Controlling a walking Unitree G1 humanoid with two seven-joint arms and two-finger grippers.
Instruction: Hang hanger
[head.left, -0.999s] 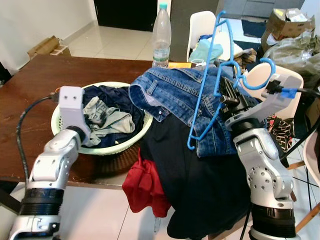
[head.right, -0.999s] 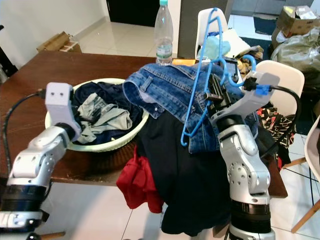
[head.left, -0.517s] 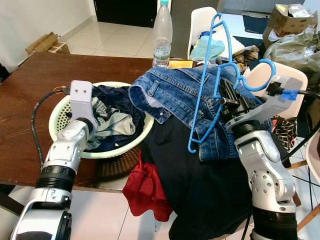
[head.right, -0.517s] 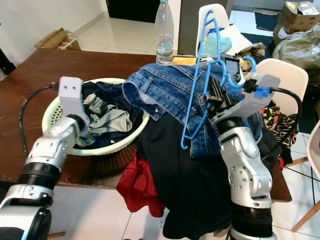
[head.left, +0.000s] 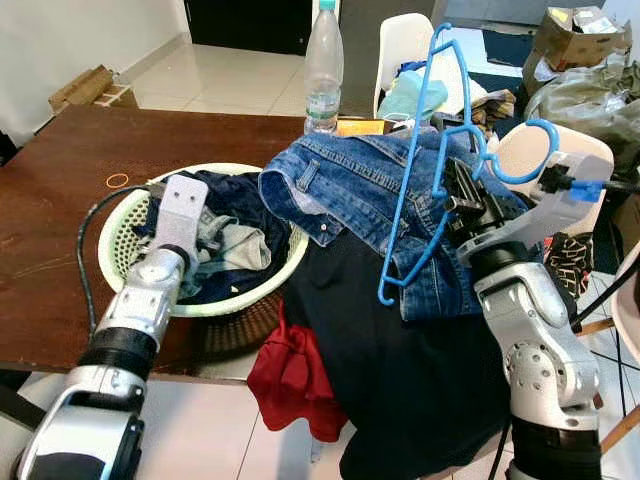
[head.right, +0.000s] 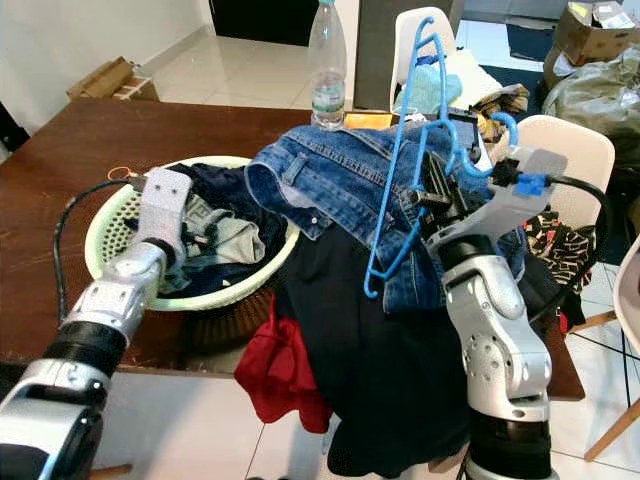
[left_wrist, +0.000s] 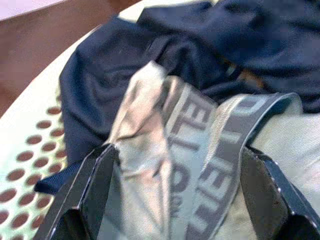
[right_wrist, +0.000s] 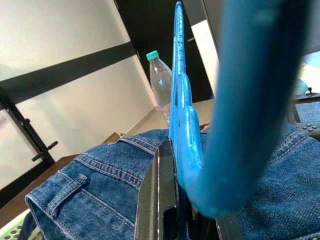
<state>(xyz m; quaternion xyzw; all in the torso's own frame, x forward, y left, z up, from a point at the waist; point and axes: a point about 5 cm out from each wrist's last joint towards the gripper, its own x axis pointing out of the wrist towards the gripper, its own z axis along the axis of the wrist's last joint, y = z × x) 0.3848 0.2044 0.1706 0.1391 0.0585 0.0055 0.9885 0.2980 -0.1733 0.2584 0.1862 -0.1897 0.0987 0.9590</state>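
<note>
My left gripper needs to grab the grey garment by its lettered waistband (left_wrist: 204, 155). That part of the garment stands up in a fold, while the rest of its cloth (left_wrist: 292, 142) lies slack.
A blue plastic hanger (head.left: 425, 150) stands upright above the denim jeans (head.left: 350, 190), with my right gripper (head.left: 462, 192) shut on its neck just below the hook (head.left: 510, 150). In the right wrist view the hanger (right_wrist: 182, 125) is pinched between the black fingers (right_wrist: 157, 200). My left gripper (left_wrist: 175, 165) is open over the clothes in the pale green laundry basket (head.left: 130, 215), its fingers (left_wrist: 95, 185) on either side of a grey garment (left_wrist: 195, 150) with lettering on it.
A dark garment (head.left: 400, 370) and a red cloth (head.left: 290, 375) hang over the brown table's (head.left: 70, 170) front edge. A water bottle (head.left: 322, 65) stands at the far edge. White chairs (head.left: 560, 155) and bags stand at the right.
My left arm has reached forward and to the right, further into the basket and over the grey garment. The right gripper and hanger have hardly moved.
</note>
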